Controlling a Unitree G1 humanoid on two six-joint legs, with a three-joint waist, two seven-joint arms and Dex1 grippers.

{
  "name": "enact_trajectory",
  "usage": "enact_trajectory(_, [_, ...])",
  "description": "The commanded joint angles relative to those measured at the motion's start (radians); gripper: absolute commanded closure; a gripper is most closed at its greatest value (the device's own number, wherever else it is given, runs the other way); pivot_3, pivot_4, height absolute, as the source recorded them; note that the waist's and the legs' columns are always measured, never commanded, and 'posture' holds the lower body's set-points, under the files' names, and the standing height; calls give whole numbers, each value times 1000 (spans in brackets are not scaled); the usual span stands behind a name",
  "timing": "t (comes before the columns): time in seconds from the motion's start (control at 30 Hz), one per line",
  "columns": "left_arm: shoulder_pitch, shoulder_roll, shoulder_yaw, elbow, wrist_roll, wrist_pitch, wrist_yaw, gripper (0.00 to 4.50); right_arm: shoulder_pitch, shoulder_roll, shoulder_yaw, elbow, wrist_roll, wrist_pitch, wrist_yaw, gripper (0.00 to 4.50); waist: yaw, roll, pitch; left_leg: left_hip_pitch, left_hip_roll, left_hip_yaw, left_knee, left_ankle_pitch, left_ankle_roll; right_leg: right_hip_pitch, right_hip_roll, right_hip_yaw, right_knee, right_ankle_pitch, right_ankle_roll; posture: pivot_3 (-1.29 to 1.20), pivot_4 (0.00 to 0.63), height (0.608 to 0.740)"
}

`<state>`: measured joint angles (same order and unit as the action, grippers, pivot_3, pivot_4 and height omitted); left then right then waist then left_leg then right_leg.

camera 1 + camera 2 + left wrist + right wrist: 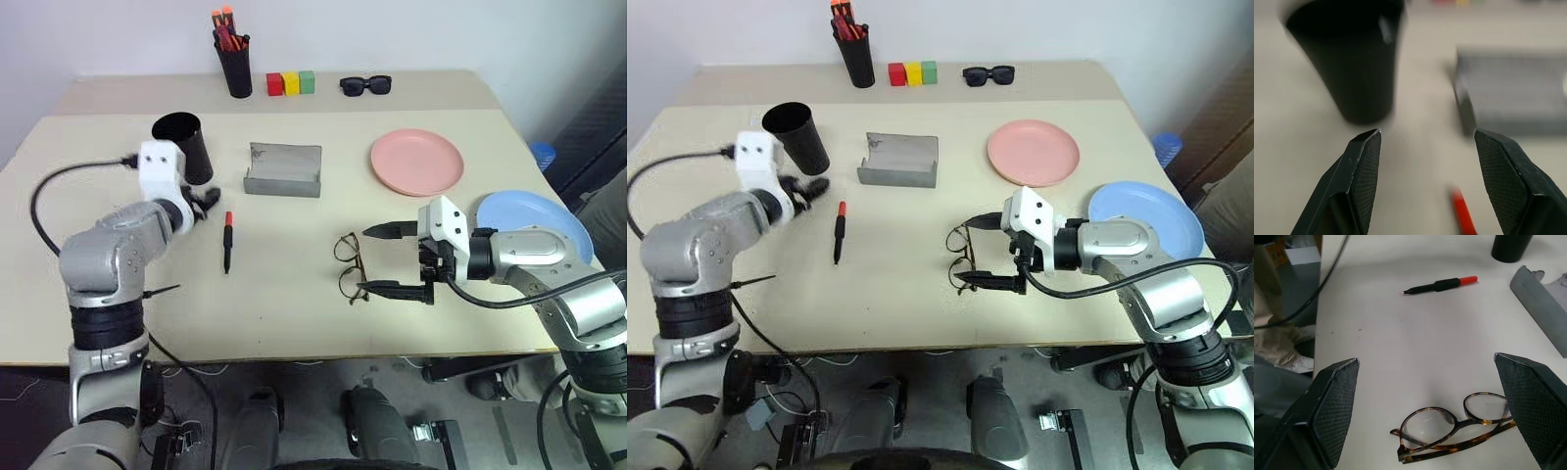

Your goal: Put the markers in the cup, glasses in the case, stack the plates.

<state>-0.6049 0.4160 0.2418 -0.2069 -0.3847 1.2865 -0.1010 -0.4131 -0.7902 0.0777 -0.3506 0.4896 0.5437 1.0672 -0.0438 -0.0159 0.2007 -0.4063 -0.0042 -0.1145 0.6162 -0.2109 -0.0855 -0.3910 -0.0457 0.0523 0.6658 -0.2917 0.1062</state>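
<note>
My left fingers are above and beside the marker's red cap (pixel 228 218) and would miss; they must lower before closing.
The tall black cup (pixel 184 145) stands at the back left. Just in front of its base my left gripper (pixel 206 203) is open with nothing between its fingers; the cup (pixel 1352 58) is ahead of them. One marker (pixel 227 242), black with a red cap, lies on the table close beside that gripper. The grey case (pixel 283 169) lies open behind it. The glasses (pixel 1449 431) lie folded mid-table, just ahead of my open right gripper (pixel 1425 362), whose fingers stand either side of them. The pink plate (pixel 416 162) and blue plate (pixel 549 220) lie apart at the right.
A black pen holder (pixel 235 69) with orange-red pens, three coloured blocks (pixel 291 83) and black sunglasses (pixel 365 85) line the back of the table. A black cable (pixel 39 211) loops from my left wrist over the table's left side.
</note>
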Motion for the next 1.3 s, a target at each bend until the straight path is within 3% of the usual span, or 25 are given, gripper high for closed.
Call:
enact_trajectory(0.03, [-3, -45, -3, -70, -4, 202, 34, 1434, -18, 3, -11, 4, -14, -35, 4, 0, 0, 0, 0, 0, 0, 0, 0, 0, 0, 0, 0, 0, 0, 0, 0, 0, 150, 740])
enact_trajectory(0.07, [-8, -56, -1, -77, 3, 239, 39, 1434, -18, 6, -10, 5, -16, -38, 4, 0, 1, 0, 0, -1, 0, 0, 0, 0, 0, -1, 0, 0, 0, 0, 0, 0, 150, 740])
enact_trajectory(0.17, [-8, -86, -3, -54, 29, 322, 62, 2159, -7, 11, -12, 4, -23, -50, -1, 0, 1, 0, 0, -1, 0, 0, 0, 0, 0, -2, 0, 0, 0, 0, 0, 0, 150, 740])
enact_trajectory(0.3, [-1, -85, -35, -46, 56, 328, 68, 4183, 2, 18, -14, -1, -28, -57, -10, 0, 2, 0, 0, -1, 0, 0, -1, 0, 0, -1, 0, 0, 0, 0, 0, 0, 150, 740])
enact_trajectory(0.33, [-9, -96, -26, -37, 61, 309, 67, 4470, 7, 19, -15, -3, -30, -58, -11, 0, 2, 0, 0, -1, 0, 0, -1, 0, 0, -1, 0, 0, 0, 0, 0, 0, 150, 740])
enact_trajectory(0.57, [16, -56, -86, -97, 151, -384, -31, 4470, 21, 32, -12, -2, -40, -73, -18, 0, 9, 0, 0, -2, 0, 0, -1, 0, -1, -2, -1, 0, -2, 0, 0, 0, 150, 740])
enact_trajectory(0.67, [-63, -92, 21, -38, 89, -584, -64, 4470, -2, 59, -8, 12, -43, -82, -33, 0, 14, 0, 0, -2, 0, 1, -1, 0, -1, -2, -1, 0, -2, 0, 0, 0, 150, 740])
enact_trajectory(0.77, [-184, -37, -16, 196, 265, -853, 51, 4470, -55, 123, -3, 46, -48, -97, -68, 0, 16, 0, 0, -2, 0, 1, 0, 0, -1, -2, -1, 0, -2, 0, 0, 0, 150, 740])
enact_trajectory(0.97, [-468, -10, -14, 888, 366, -1344, 188, 4470, -123, 229, 34, 73, -59, -116, -99, 0, 28, 0, 0, -2, -1, 1, -1, 0, -1, -2, -1, 0, -3, 0, 0, 0, 150, 740])
enact_trajectory(1.1, [-562, 6, -37, 1166, 400, -1493, 212, 4470, -123, 248, 36, 65, -62, -118, -110, 0, 29, -1, 0, -6, -1, 1, -1, 0, 0, -5, -2, 0, -4, 0, 1, 0, 150, 740])
enact_trajectory(1.27, [-601, -11, -17, 1317, 369, -1563, 190, 4470, -97, 244, 26, 28, -59, -105, -135, 0, 28, -1, 0, -7, -1, 1, -1, 0, 0, -7, -2, 0, -3, 0, 1, 0, 150, 740])
enact_trajectory(1.3, [-606, -16, -12, 1331, 361, -1571, 187, 4035, -91, 243, 25, 19, -57, -101, -139, 0, 27, -1, 0, -7, -1, 1, -1, 0, 0, -7, -1, 0, -2, 0, 1, 0, 150, 740])
